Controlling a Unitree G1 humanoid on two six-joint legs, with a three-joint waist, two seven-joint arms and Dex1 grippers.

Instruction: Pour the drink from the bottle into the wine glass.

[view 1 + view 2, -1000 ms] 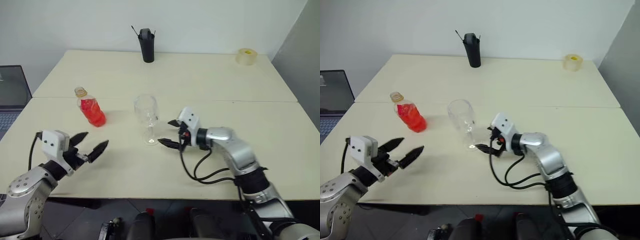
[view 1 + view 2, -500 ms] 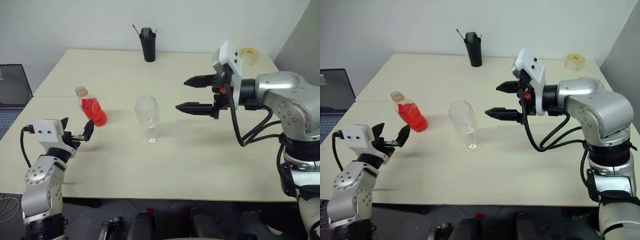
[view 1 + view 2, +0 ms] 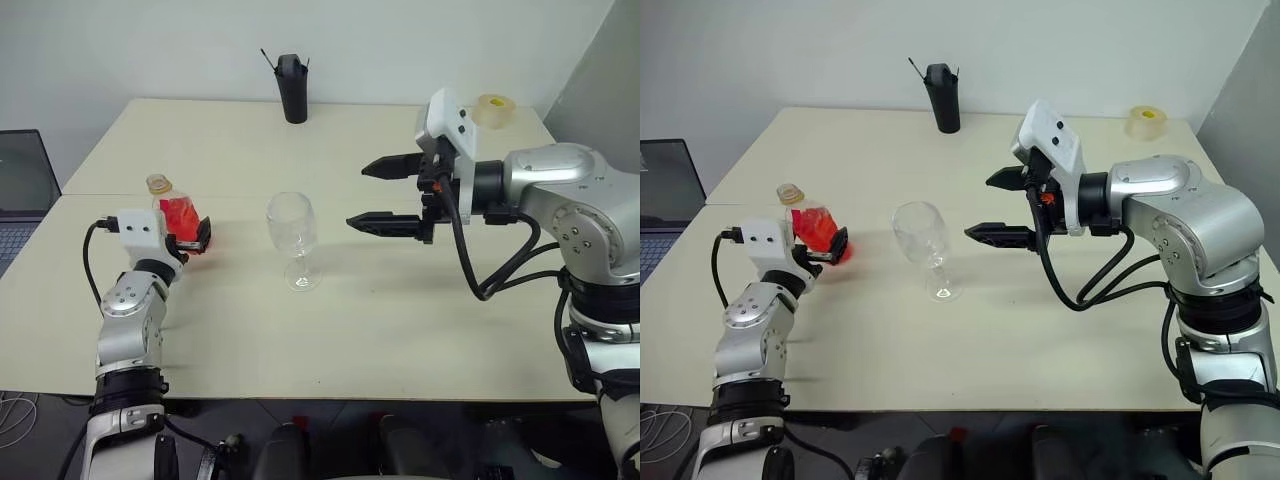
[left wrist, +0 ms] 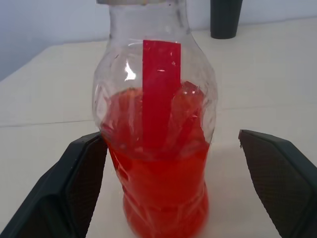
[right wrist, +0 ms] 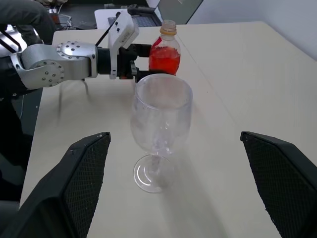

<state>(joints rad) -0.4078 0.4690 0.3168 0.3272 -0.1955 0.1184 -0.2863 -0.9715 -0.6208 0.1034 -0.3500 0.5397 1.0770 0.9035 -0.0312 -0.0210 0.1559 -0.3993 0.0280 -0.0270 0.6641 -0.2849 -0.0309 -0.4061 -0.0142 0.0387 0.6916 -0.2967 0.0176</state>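
Observation:
I should next grab the bottle by its narrowed middle (image 4: 161, 186) with my left gripper to pour. The bottle bulges round at its shoulder (image 4: 155, 101) and gets narrower below.
The bottle (image 4: 156, 124), clear and squat with a tan ring round its open neck, stands upright on the left of the table (image 3: 400, 320) with the red drink (image 4: 158, 198) filling its lower half. My left gripper (image 3: 188, 238) is open and level, one finger on each side of the bottle's body; one finger (image 4: 74, 188) is close against it, the other (image 4: 277, 178) well apart. The empty wine glass (image 3: 292, 228) stands upright mid-table. My right gripper (image 3: 358, 197) hangs open in the air to the right of the glass bowl, pointing left at it without touching.
A tall black cup (image 3: 292, 90) stands at the table's far edge and a tape roll (image 3: 492, 110) at the far right corner. A laptop (image 3: 20, 190) sits off the table's left side. Cables loop under my right forearm.
My left gripper has moved forward until its open fingers flank the bottle. My right gripper rose from beside the glass foot to bowl height, then held still.

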